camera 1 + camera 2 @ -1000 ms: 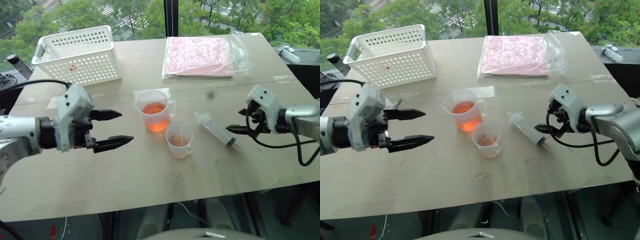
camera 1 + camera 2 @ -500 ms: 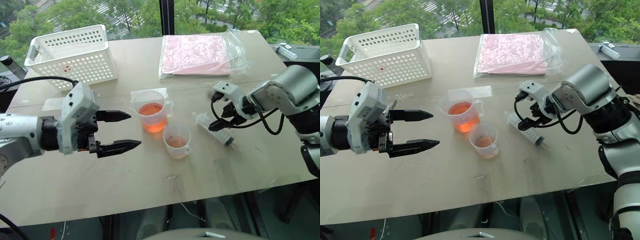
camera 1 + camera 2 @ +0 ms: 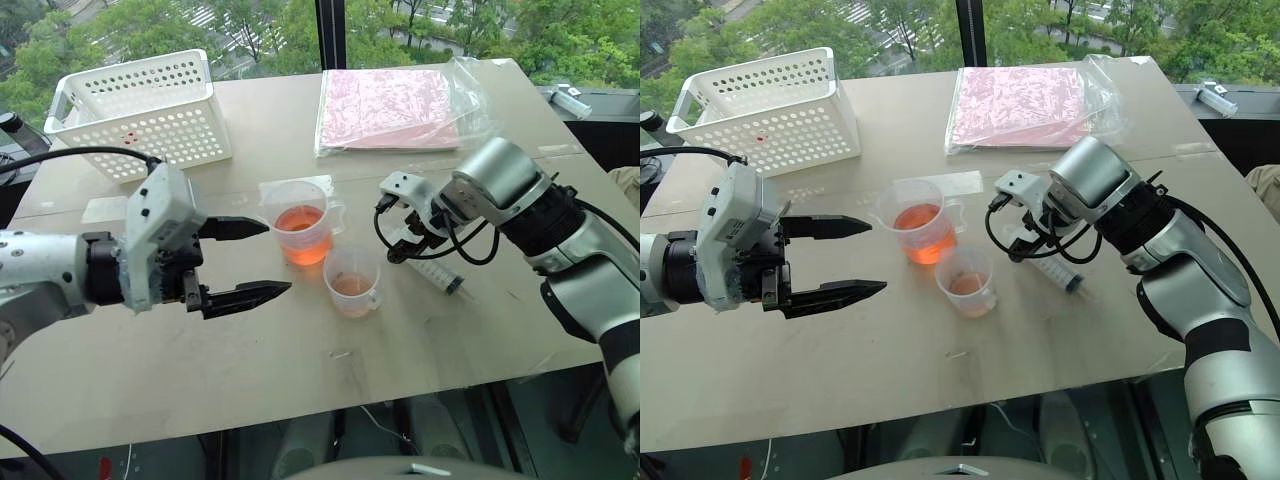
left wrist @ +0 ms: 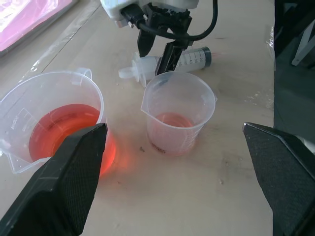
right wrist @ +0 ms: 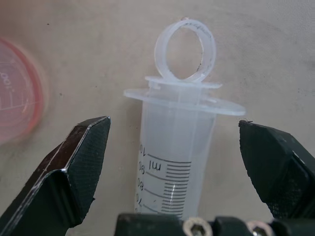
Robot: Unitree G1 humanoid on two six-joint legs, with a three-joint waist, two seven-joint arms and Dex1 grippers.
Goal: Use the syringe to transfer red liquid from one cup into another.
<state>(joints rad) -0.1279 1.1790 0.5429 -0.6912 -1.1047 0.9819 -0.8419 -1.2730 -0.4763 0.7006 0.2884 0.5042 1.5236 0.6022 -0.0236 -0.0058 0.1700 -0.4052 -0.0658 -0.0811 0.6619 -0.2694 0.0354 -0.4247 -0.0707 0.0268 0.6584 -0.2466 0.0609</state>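
Note:
In the right wrist view, the fingers stand on either side of the syringe's body [image 5: 172, 157], below the syringe's rim [image 5: 184, 101], so it is time for my right gripper to close.
The syringe [image 3: 438, 274] lies flat on the table, right of the cups, with its ring-ended plunger [image 5: 184, 46] pushed in. My right gripper [image 3: 398, 243] points down over the plunger end, open. Its fingers [image 5: 74, 167] stand on either side of the barrel [image 5: 172, 147] without touching it. The larger spouted beaker [image 3: 303, 222] holds red liquid [image 4: 64, 130]. The smaller cup [image 3: 354, 282] in front of it has a shallow pale red layer. My left gripper [image 3: 279, 257] hovers open to the left of both cups, pointing at them.
A white perforated basket [image 3: 140, 105] stands at the back left. A pink sheet in a clear plastic bag [image 3: 395, 100] lies at the back right. Bare tabletop [image 3: 300, 350] runs in front of the cups to the near edge.
My right arm has swung in from the right and down, so its open fingers now straddle the syringe's plunger end. The left gripper has stayed open in roughly the same place.

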